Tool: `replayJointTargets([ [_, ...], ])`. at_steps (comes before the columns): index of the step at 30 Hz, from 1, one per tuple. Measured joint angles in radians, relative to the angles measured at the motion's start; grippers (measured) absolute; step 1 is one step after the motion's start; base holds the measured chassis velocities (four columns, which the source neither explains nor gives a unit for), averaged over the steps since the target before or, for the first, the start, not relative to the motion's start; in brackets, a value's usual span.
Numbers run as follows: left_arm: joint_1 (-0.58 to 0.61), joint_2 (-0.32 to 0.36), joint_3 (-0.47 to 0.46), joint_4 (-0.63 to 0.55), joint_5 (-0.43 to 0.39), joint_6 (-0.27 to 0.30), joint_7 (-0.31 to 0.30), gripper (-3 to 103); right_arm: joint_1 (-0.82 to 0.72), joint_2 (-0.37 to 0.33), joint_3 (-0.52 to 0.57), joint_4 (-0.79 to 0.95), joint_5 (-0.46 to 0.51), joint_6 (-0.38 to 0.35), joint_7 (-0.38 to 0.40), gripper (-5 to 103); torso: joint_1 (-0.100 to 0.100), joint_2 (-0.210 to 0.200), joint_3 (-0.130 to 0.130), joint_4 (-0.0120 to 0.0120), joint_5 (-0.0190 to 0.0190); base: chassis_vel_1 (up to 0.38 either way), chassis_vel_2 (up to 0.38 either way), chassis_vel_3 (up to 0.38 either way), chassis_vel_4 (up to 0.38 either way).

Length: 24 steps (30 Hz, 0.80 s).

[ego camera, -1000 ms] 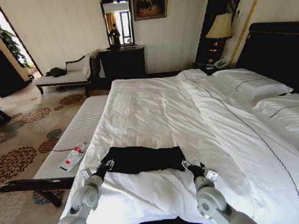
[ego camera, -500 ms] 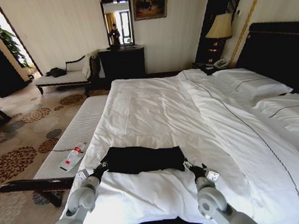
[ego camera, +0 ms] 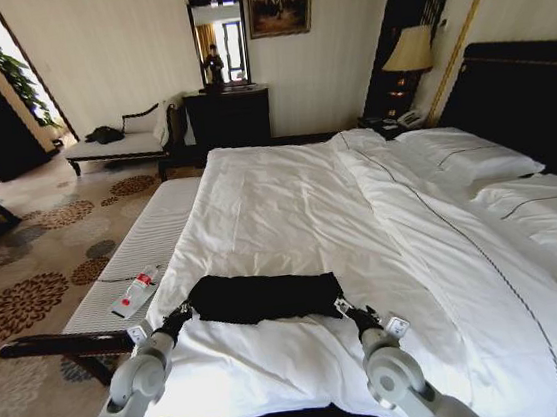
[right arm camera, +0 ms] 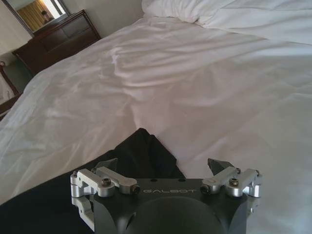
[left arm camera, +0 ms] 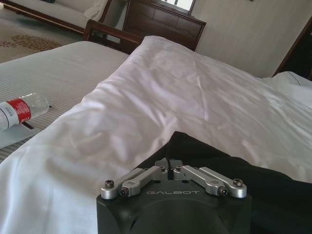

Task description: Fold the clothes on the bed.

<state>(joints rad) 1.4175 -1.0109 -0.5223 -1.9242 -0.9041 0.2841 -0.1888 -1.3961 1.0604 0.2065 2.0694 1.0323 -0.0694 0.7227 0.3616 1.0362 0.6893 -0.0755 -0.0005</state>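
I need to straighten the folded shirt on the white duvet [ego camera: 279, 208], so next I need to grab the folded black shirt by its short end [ego camera: 331, 288] with my right gripper.
The clothes [ego camera: 264, 297], a black T-shirt folded into a flat band, lie on the bed [ego camera: 287, 197] near its foot edge. My left gripper [ego camera: 178, 318] sits at the band's left end. In the left wrist view, the left gripper [left arm camera: 168, 165] is shut on a pinched edge of the black fabric [left arm camera: 273, 190]. My right gripper [ego camera: 347, 308] is at the band's right end. In the right wrist view, the right gripper [right arm camera: 163, 166] is open, low over the shirt's corner [right arm camera: 141, 151], with its fingers apart on either side.
A plastic bottle [ego camera: 135, 290] with a red label lies on the pale bench [ego camera: 147, 244] left of the bed, close to my left arm. The bench's dark wooden arm [ego camera: 62, 344] runs below it. Pillows [ego camera: 474, 161] and the dark headboard [ego camera: 527, 90] are far right.
My left gripper has drawn back to the left and toward me, and the shirt's left end has followed it. The right gripper has barely shifted.
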Motion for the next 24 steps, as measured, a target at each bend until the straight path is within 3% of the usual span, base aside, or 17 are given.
replayJointTargets([
  [9, -0.026, -0.024, 0.047, 0.041, 0.048, -0.010, 0.000, 0, 0.159, -0.030, 0.013, -0.153, 0.097, -0.036, -0.161, 100, 0.000, 0.000, 0.000, 0.0001, 0.0002, 0.000, 0.000, 0.000, 0.000],
  [21, -0.025, -0.021, 0.042, 0.018, 0.044, -0.010, 0.001, 0, 0.247, -0.035, -0.002, -0.258, 0.155, -0.063, -0.200, 103, 0.000, 0.000, 0.000, -0.0003, 0.0000, 0.000, 0.000, 0.000, 0.000],
  [24, -0.030, -0.020, 0.041, 0.020, 0.042, -0.010, 0.000, 0, 0.232, -0.023, -0.011, -0.255, 0.153, -0.064, -0.211, 90, 0.000, 0.000, 0.000, -0.0002, 0.0000, 0.000, 0.000, 0.000, 0.000],
])
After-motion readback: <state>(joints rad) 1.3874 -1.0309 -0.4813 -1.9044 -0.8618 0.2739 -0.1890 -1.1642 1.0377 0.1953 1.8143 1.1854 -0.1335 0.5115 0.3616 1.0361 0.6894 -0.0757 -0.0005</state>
